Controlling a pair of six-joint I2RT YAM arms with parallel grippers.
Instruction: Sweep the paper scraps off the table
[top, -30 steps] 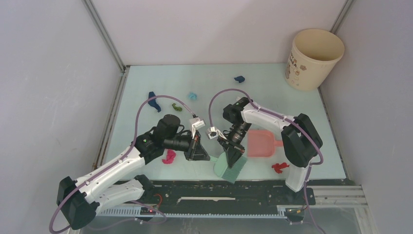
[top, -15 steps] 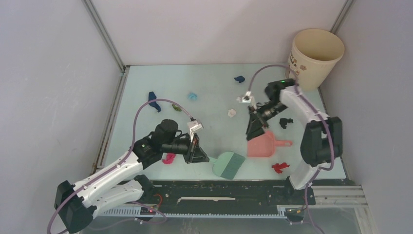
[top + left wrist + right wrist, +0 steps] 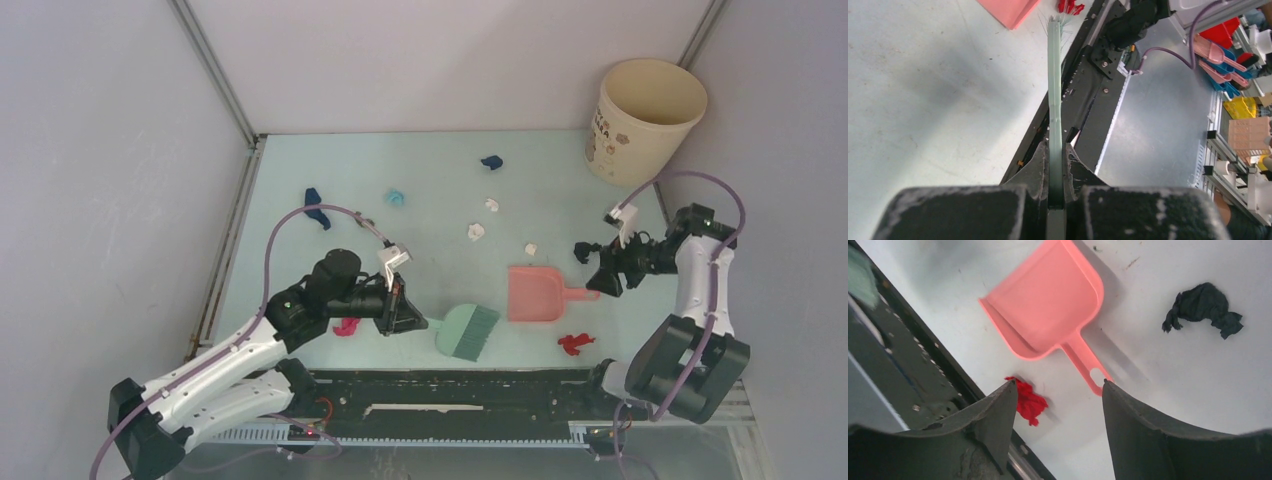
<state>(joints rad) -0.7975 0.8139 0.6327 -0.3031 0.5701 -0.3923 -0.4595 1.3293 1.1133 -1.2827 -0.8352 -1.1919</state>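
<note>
I need to grab the pink dustpan next with my right gripper, by its handle end (image 3: 587, 295) (image 3: 1094, 372), across both edges. That leaves its pan open for swept scraps.
My left gripper (image 3: 408, 311) is shut on the handle of the green hand brush (image 3: 468, 331), whose head is held in the air near the table's front edge. In the left wrist view the handle (image 3: 1054, 90) runs edge-on between the closed fingers. My right gripper (image 3: 601, 272) hangs open at the right, above the handle end of the pink dustpan (image 3: 535, 293), holding nothing. Paper scraps lie scattered on the table: red (image 3: 574, 343), magenta (image 3: 347, 326), white (image 3: 476, 231), dark blue (image 3: 491, 162), teal (image 3: 396, 197). The right wrist view shows the dustpan (image 3: 1048, 305), the red scrap (image 3: 1029, 401) and a dark scrap (image 3: 1204, 307).
A cream bucket (image 3: 645, 120) stands at the back right corner. The black rail (image 3: 450, 390) runs along the near edge of the pale mint table (image 3: 430, 170). Grey walls close in the left, back and right sides. Another dark blue scrap (image 3: 315, 207) lies at the left.
My right gripper let go of the brush head, opened and swung away to the right side. The brush stayed about where it was, held by the left gripper alone. White scraps came into sight.
</note>
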